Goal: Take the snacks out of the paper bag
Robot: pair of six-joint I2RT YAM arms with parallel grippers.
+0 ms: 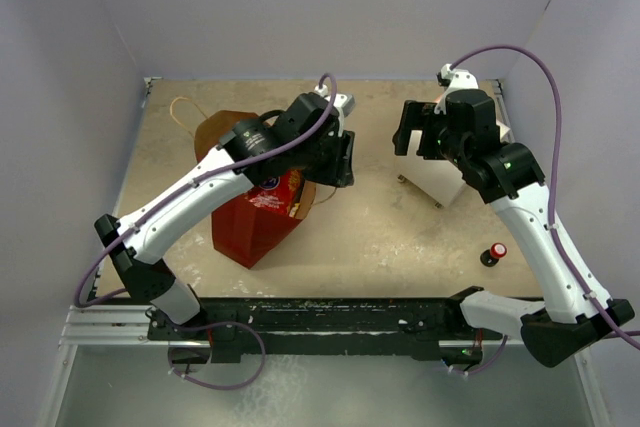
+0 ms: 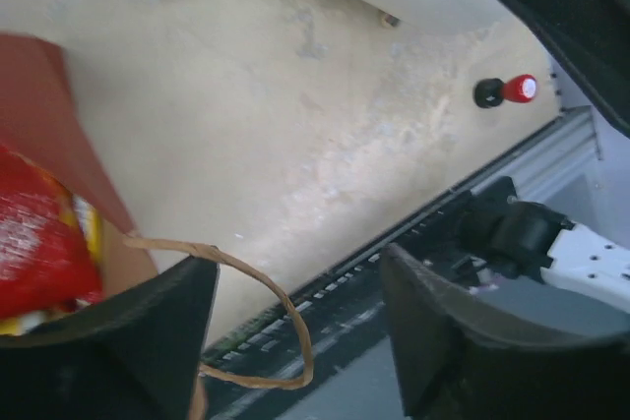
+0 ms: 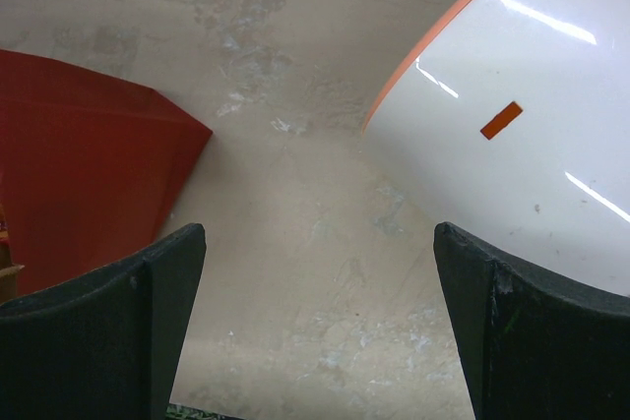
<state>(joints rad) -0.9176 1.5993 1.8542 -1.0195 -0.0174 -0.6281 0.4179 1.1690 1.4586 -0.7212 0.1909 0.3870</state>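
My right gripper will take snacks out of the paper bag point(image 1: 255, 227) through the bag's opening. My left gripper should next grab the bag by its brown loop handle point(image 1: 331, 194) to keep that opening open.
The red paper bag point(image 1: 255, 227) stands on the table's left side with its brown mouth point(image 1: 222, 132) facing up. A red cookie bag with a blue logo point(image 1: 274, 193) shows at its opening. My left gripper point(image 1: 340, 162) hovers open and empty just right of the bag. In the left wrist view the cookie bag point(image 2: 39, 243) sits inside the bag wall point(image 2: 39, 95), and a brown loop handle point(image 2: 281, 302) hangs between the open left gripper's point(image 2: 295, 263) fingers. My right gripper point(image 1: 413, 135) is open and empty above bare table point(image 3: 317, 233). The candy packet and foil packs are hidden.
A white cylinder with an orange edge point(image 1: 447, 182) lies right of centre, under the right arm, and also shows in the right wrist view point(image 3: 522, 125). A small red-capped black object point(image 1: 493, 253) stands at the front right. The black base rail point(image 1: 330, 322) runs along the near edge.
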